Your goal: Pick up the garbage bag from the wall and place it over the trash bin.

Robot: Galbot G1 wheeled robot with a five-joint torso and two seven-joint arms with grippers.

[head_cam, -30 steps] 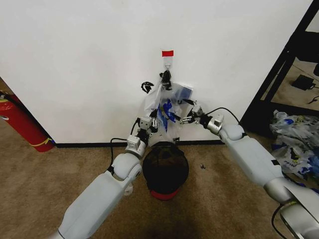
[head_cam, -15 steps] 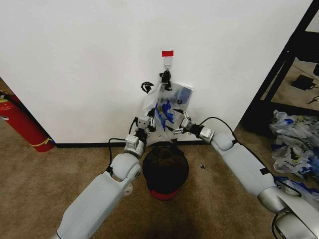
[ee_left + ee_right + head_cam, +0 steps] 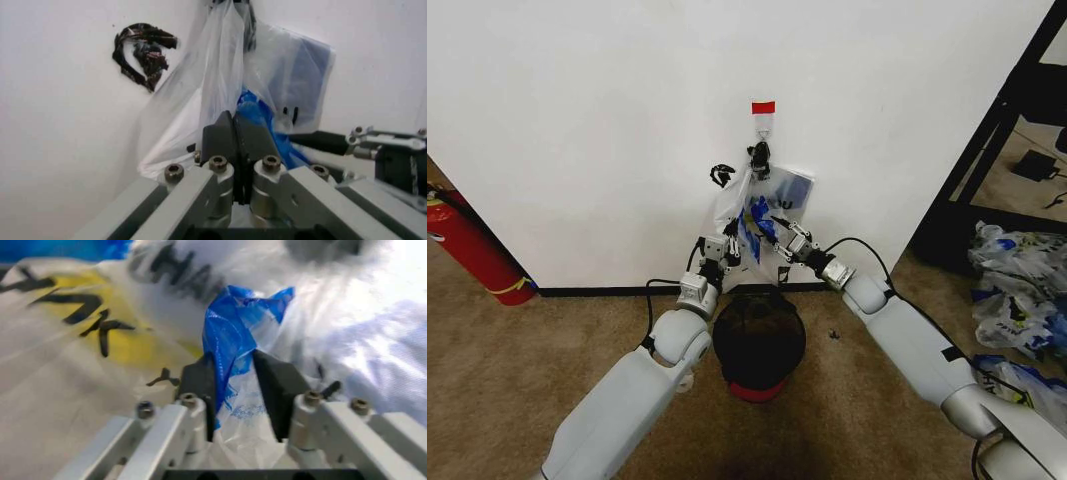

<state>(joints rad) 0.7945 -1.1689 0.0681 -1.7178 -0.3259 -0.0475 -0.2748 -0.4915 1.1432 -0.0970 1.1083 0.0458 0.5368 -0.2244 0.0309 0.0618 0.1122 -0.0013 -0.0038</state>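
Observation:
I should next grab the garbage bag with my right gripper by its blue fold (image 3: 764, 212), which stands up between my fingers while the thin film around it hangs loose.
The garbage bag (image 3: 764, 205) hangs from a small hook (image 3: 763, 129) under a red tape strip (image 3: 763, 107) on the white wall (image 3: 587, 130). It is see-through with blue patches. My left gripper (image 3: 729, 248) is at the bag's lower left edge; in the left wrist view its fingers (image 3: 220, 132) are pressed together on the thin film of the garbage bag (image 3: 220, 90). My right gripper (image 3: 780, 231) is against the bag's front. In the right wrist view it is open, with a blue fold (image 3: 230, 345) between its fingers (image 3: 277, 385). The black mesh trash bin (image 3: 759, 340) stands on the carpet just below.
A red fire extinguisher (image 3: 472, 250) leans by the wall at the left. A black shelf frame (image 3: 987, 150) and a heap of plastic bags (image 3: 1017, 290) are at the right. A dark scrap (image 3: 721, 174) sticks to the wall beside the bag.
My right arm has swung left and in, bringing its gripper from the bag's right side onto the blue patch. The left arm has stayed put.

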